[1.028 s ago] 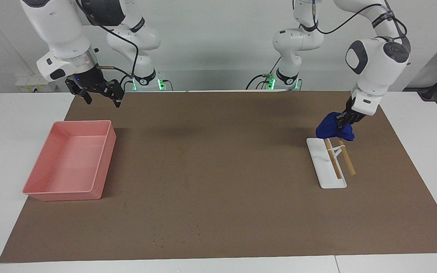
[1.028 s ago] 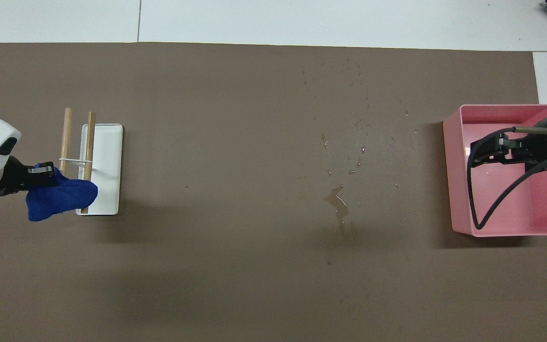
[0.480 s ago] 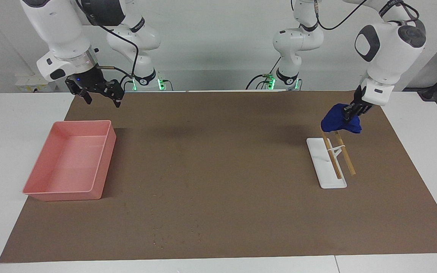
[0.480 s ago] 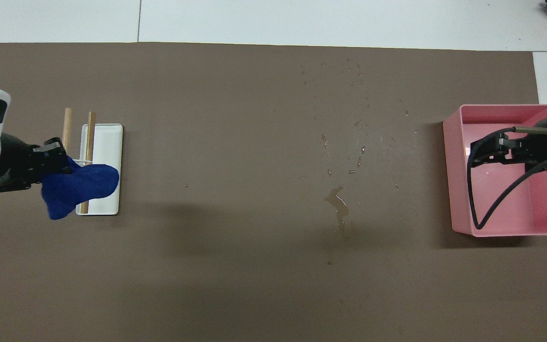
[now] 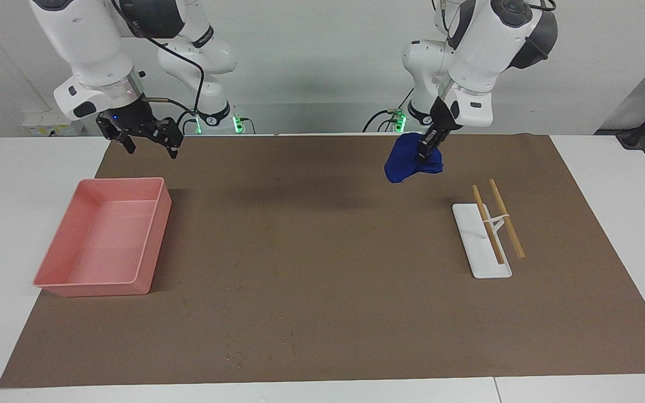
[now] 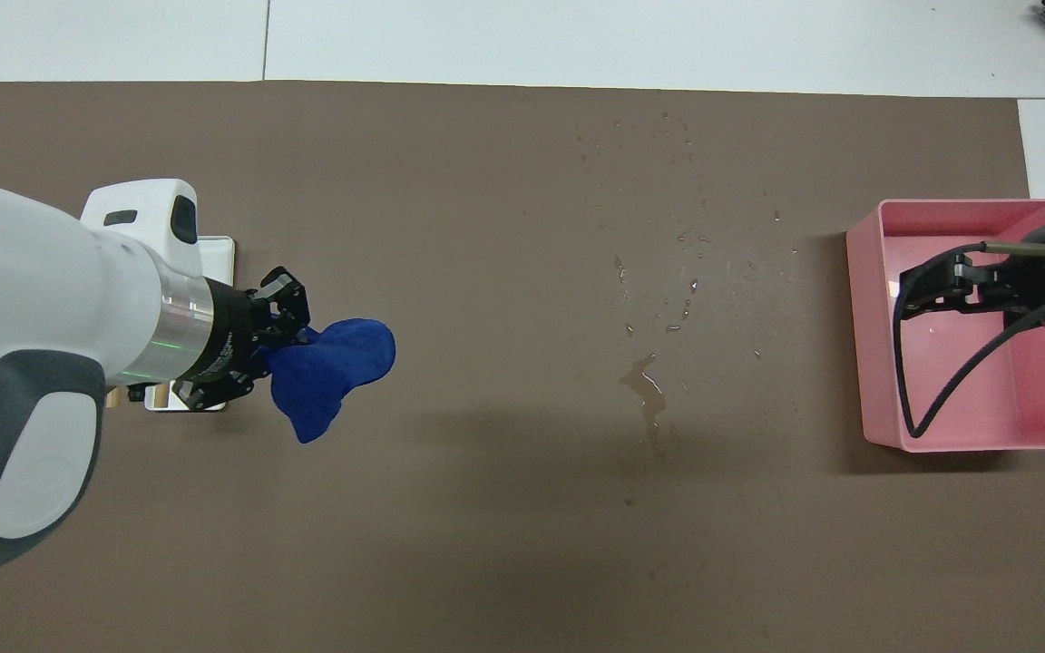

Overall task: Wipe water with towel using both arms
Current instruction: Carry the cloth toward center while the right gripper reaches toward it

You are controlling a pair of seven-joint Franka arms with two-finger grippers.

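Observation:
I need to grab the towel by its free opposite side (image 6: 367,354) with my right gripper next, because the fingers of my left gripper already cover one side of the towel.
The royal-blue towel (image 5: 409,159) hangs bunched from my left gripper (image 5: 428,152), which is shut on it and holds it in the air over the brown mat, between the white rack and the mat's middle. In the overhead view the towel (image 6: 332,367) hangs from the left gripper (image 6: 291,334). A water puddle (image 6: 649,390) and scattered droplets (image 6: 681,272) lie on the mat toward the right arm's end, apart from the towel. My right gripper (image 5: 152,143) waits open and empty, raised above the pink tray (image 5: 157,224).
A white flat rack (image 5: 471,235) with two wooden sticks (image 5: 504,218) lies at the left arm's end of the mat, mostly covered by the left arm in the overhead view. The pink tray (image 6: 858,317) is empty. Fine droplets (image 5: 233,352) lie near the mat's edge farthest from the robots.
My left gripper has lifted the towel off the white rack's near end and carried it toward the table's middle. The right arm has not moved.

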